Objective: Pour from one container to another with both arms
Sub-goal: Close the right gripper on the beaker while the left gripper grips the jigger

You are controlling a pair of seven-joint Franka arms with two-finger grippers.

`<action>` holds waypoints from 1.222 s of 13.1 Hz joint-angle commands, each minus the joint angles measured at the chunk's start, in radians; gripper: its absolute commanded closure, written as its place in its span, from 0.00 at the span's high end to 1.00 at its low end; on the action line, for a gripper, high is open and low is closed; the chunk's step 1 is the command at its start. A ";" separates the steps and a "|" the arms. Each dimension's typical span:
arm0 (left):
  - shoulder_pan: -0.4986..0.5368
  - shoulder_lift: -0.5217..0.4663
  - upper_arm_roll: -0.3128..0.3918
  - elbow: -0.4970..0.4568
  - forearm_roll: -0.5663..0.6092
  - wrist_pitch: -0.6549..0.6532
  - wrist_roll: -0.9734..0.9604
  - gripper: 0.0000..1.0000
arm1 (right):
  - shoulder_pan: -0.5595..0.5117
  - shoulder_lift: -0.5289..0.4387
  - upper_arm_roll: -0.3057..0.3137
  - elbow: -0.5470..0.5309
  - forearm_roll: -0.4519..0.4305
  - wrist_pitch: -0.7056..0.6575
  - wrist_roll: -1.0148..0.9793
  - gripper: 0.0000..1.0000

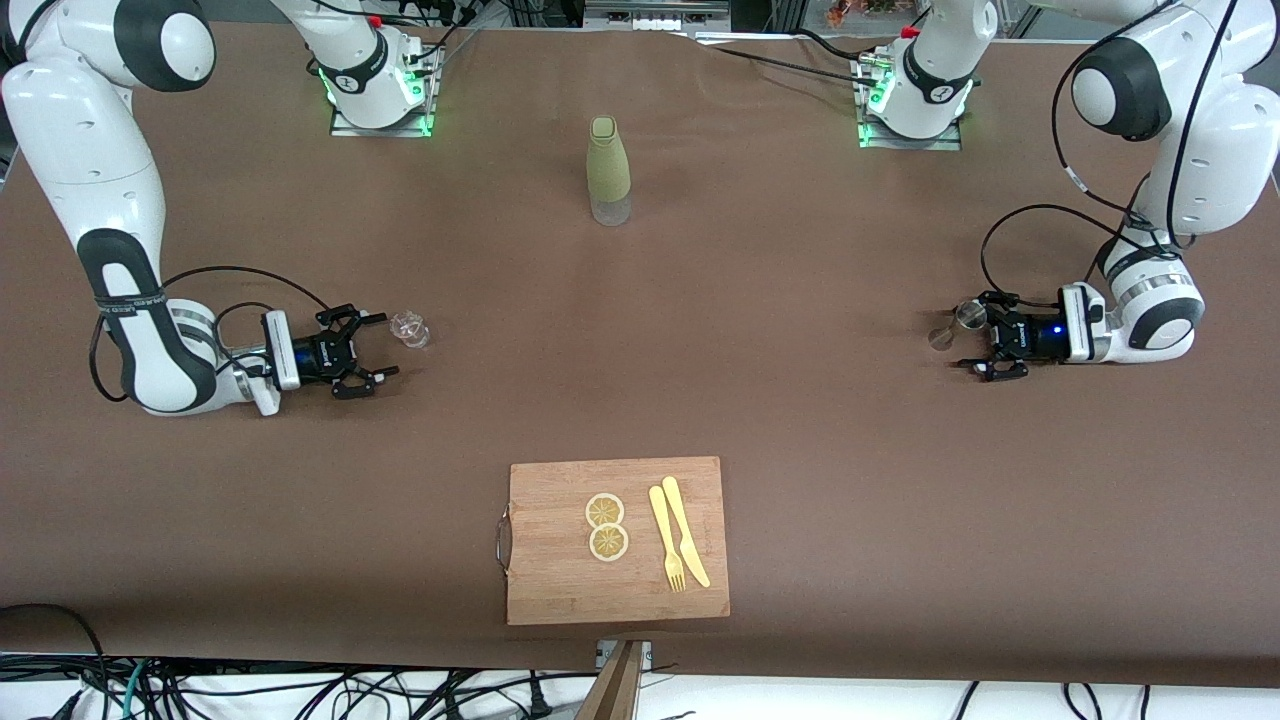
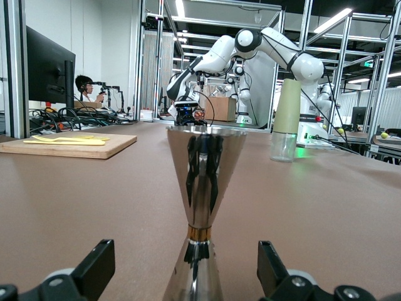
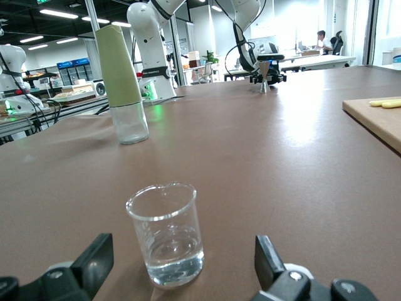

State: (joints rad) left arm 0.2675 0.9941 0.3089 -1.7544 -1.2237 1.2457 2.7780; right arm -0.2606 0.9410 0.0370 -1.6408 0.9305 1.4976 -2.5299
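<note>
My right gripper should take hold of the beaker's glass side (image 1: 411, 331). The beaker's open rim then stays free to pour into the jigger (image 1: 957, 324).
A small clear glass beaker (image 1: 410, 328) (image 3: 166, 235) with a little clear liquid stands on the brown table toward the right arm's end. My right gripper (image 1: 382, 347) (image 3: 182, 260) is low at the table, open, the beaker just ahead of its fingertips and not touching them. Toward the left arm's end stands a shiny metal jigger (image 1: 957, 324) (image 2: 200, 207), upright. My left gripper (image 1: 975, 338) (image 2: 186, 269) is open around its lower cone, with a gap on both sides.
A bottle (image 1: 608, 170) (image 2: 287, 119) (image 3: 122, 81) with an olive sleeve and clear base stands midway between the arms' bases. A wooden cutting board (image 1: 560, 590) nearer the front camera carries two lemon slices (image 1: 606, 526), a yellow knife and a fork (image 1: 668, 545).
</note>
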 commanded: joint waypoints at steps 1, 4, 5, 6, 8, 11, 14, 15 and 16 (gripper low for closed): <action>-0.017 -0.003 0.013 -0.034 -0.019 -0.021 0.235 1.00 | 0.000 0.022 0.003 0.004 0.007 -0.046 -0.033 1.00; -0.022 -0.008 0.013 -0.033 -0.011 -0.045 0.236 0.99 | 0.011 0.030 0.003 -0.014 0.005 -0.071 -0.069 1.00; -0.022 -0.006 0.013 -0.034 -0.011 -0.048 0.236 0.95 | 0.011 0.041 0.003 -0.014 0.005 -0.071 -0.081 1.00; -0.022 -0.006 0.013 -0.033 -0.010 -0.054 0.236 0.90 | 0.011 0.047 0.003 -0.014 0.005 -0.065 -0.096 1.00; -0.022 -0.008 0.013 -0.033 -0.008 -0.055 0.236 0.80 | 0.012 0.058 0.003 -0.014 0.010 -0.060 -0.110 0.99; -0.024 -0.006 0.015 -0.033 -0.008 -0.060 0.236 0.75 | 0.023 0.058 0.003 -0.014 0.016 -0.059 -0.119 0.94; -0.022 -0.005 0.016 -0.033 -0.007 -0.061 0.238 0.74 | 0.026 0.059 0.003 -0.014 0.021 -0.056 -0.167 0.62; -0.022 -0.006 0.016 -0.033 -0.007 -0.061 0.238 0.73 | 0.026 0.062 0.003 -0.014 0.021 -0.057 -0.167 0.34; -0.022 -0.005 0.018 -0.033 -0.007 -0.061 0.238 0.70 | 0.024 0.064 0.003 -0.014 0.021 -0.056 -0.167 0.24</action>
State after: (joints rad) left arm 0.2587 0.9937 0.3088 -1.7544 -1.2238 1.1958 2.7897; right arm -0.2367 0.9990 0.0389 -1.6494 0.9320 1.4413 -2.6765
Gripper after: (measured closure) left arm 0.269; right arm 0.295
